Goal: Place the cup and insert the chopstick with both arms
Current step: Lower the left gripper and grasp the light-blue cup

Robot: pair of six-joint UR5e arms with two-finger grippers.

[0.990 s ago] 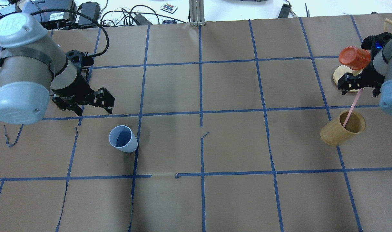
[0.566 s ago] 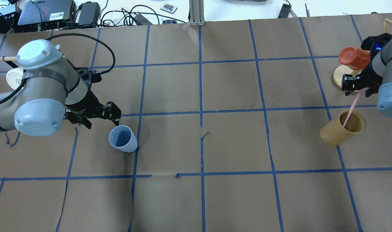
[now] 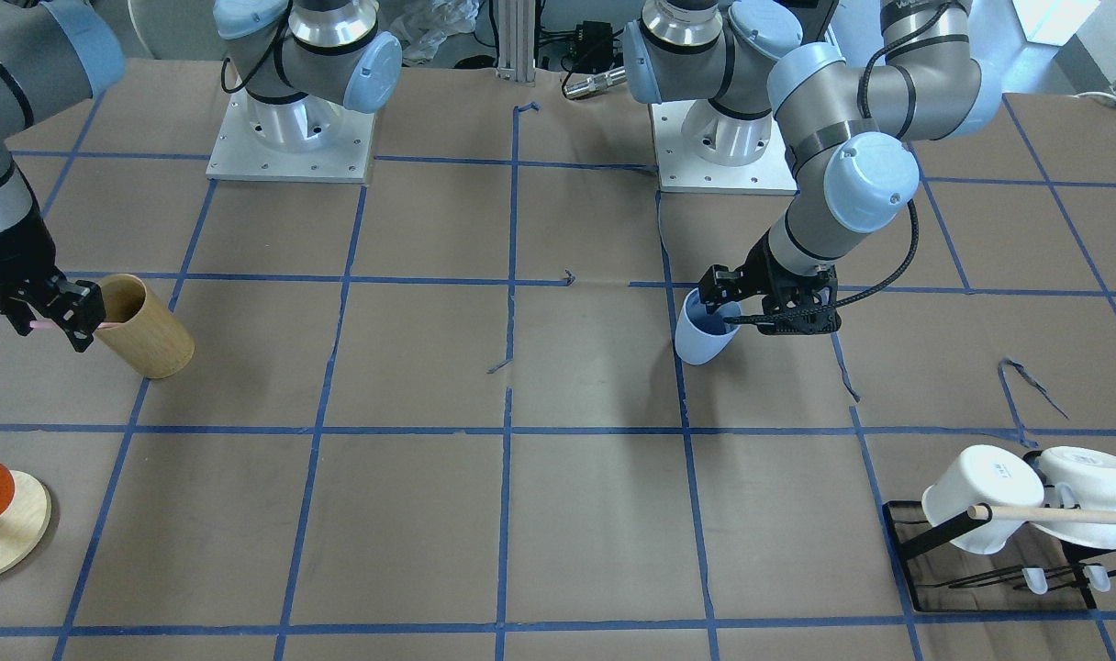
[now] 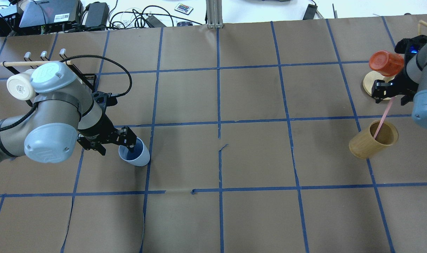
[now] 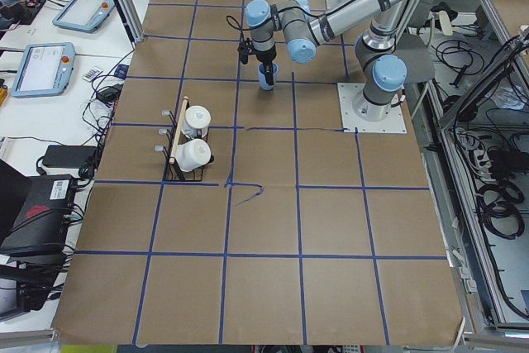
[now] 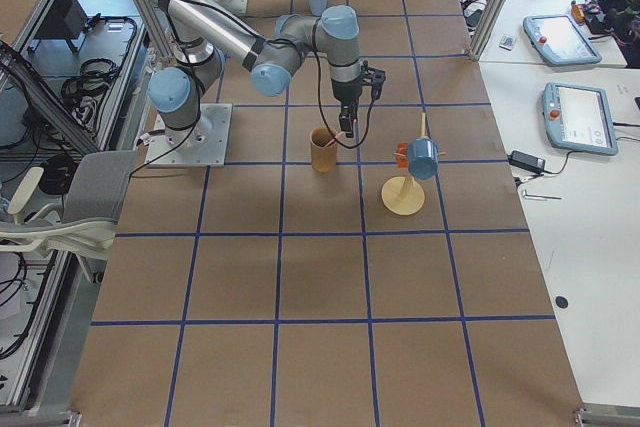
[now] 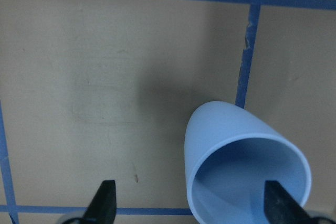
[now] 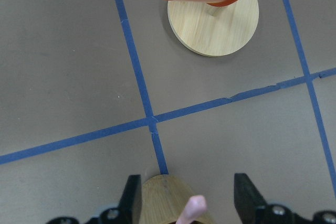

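Note:
One of my fingers is over the cup's opening and the other is outside the cup, so my left gripper will next pinch the cup by its thin rim (image 7: 191,184).
The light blue cup (image 4: 139,159) stands upright on the brown paper at centre left; it also shows in the front view (image 3: 700,344) and the left wrist view (image 7: 236,145). My left gripper (image 4: 116,144) is open at the cup's rim, with one finger (image 7: 278,203) over the cup's mouth and the other finger (image 7: 105,200) outside its wall. The pale pink chopstick (image 4: 383,116) leans in a tan bamboo cup (image 4: 366,146) at the right. My right gripper (image 4: 391,97) is open, with the chopstick's top (image 8: 191,209) between its fingers.
An orange cup (image 4: 385,63) hangs on a round wooden stand (image 8: 215,24) just behind my right gripper. A black rack with white mugs (image 3: 980,496) and a wooden rod (image 3: 1054,514) stands at the table's far left corner, behind my left arm.
My left arm has moved down and toward the blue cup, so its open gripper is now at the rim. The right gripper has hardly moved.

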